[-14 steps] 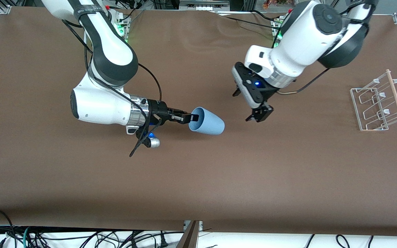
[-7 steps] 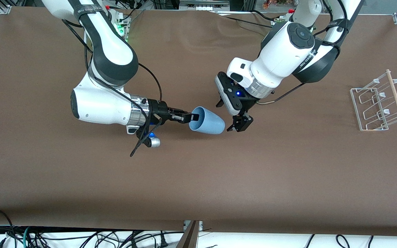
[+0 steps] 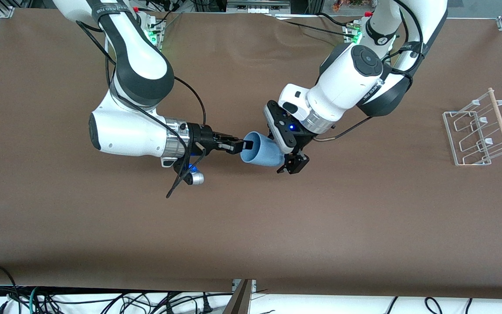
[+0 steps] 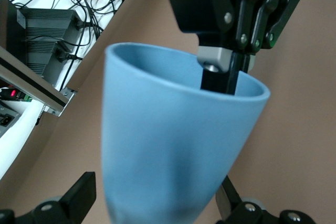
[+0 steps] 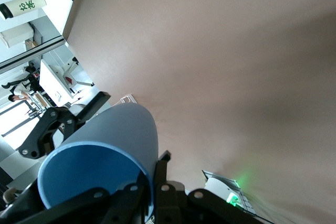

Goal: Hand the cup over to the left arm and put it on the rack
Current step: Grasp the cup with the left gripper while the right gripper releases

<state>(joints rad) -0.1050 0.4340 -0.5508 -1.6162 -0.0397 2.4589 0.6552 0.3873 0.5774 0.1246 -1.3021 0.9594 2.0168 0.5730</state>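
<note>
The left gripper should grab the cup's narrow closed end [image 3: 278, 155], so the light-blue cup's opening stays free to go over the rack [image 3: 479, 131].
The light-blue cup [image 3: 262, 151] is held on its side above the middle of the table. My right gripper [image 3: 243, 146] is shut on its rim, one finger inside the mouth, as the right wrist view [image 5: 152, 182] shows with the cup [image 5: 105, 150]. My left gripper [image 3: 284, 159] is open and straddles the cup's narrow closed end. In the left wrist view the cup [image 4: 173, 145] fills the space between the left gripper's [image 4: 157, 203] spread fingers [image 4: 79, 198], with a gap at one side. The white wire rack [image 3: 479, 131] with its wooden dowel stands at the left arm's end of the table.
The brown table cloth [image 3: 251, 226] is bare around the arms. A black cable loop [image 3: 181, 176] hangs under the right wrist. Cables and gear lie off the table's edge nearest the front camera.
My left arm has swung toward the right arm's end, bringing its open gripper from beside the cup to around its closed end. The right gripper has held the cup nearly still.
</note>
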